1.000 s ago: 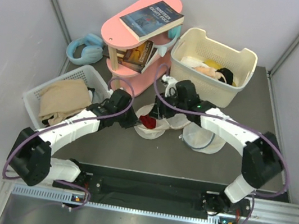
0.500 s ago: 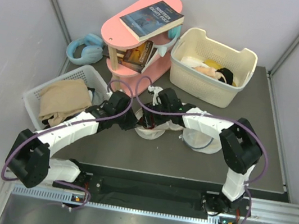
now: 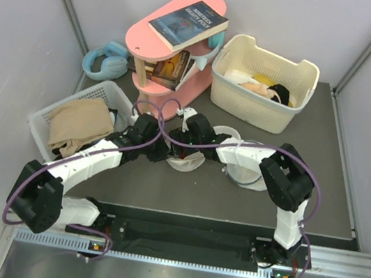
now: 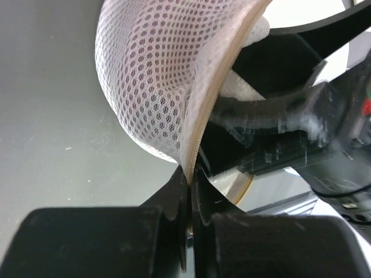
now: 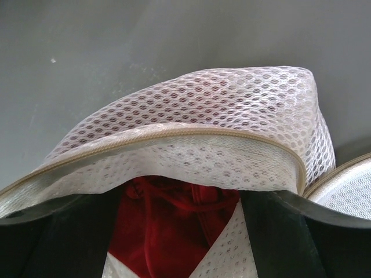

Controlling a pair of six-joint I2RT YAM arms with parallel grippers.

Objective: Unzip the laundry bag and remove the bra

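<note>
The looped strap of the dark red bra [image 5: 168, 226] is between my right gripper's open fingers. My right gripper needs to close now. Closing now would hold the strap.
The cream mesh laundry bag [image 3: 186, 160] lies on the dark table between both grippers, its zipper open. My left gripper [image 3: 162, 151] is shut on the bag's zipper edge [image 4: 190, 171] and holds up the mesh flap [image 4: 151, 75]. My right gripper [image 3: 183, 146] is open, its fingers wide apart inside the bag's mouth under the flap [image 5: 191, 116]. The dark red bra [image 5: 168, 226] lies bunched between those fingers in the bag. I cannot tell if they touch it. The top view mostly hides the bra under the right gripper.
A second round white mesh bag [image 3: 249, 172] lies right of the laundry bag. A cream basket of clothes [image 3: 265, 81] stands at the back right, a pink shelf with books [image 3: 175, 46] behind, blue headphones [image 3: 106, 61] and a white basket with beige cloth [image 3: 78, 125] at the left.
My right gripper has moved left and down into the bag's opening, covering the red bra in the top view. The left gripper has kept its hold on the zipper edge.
</note>
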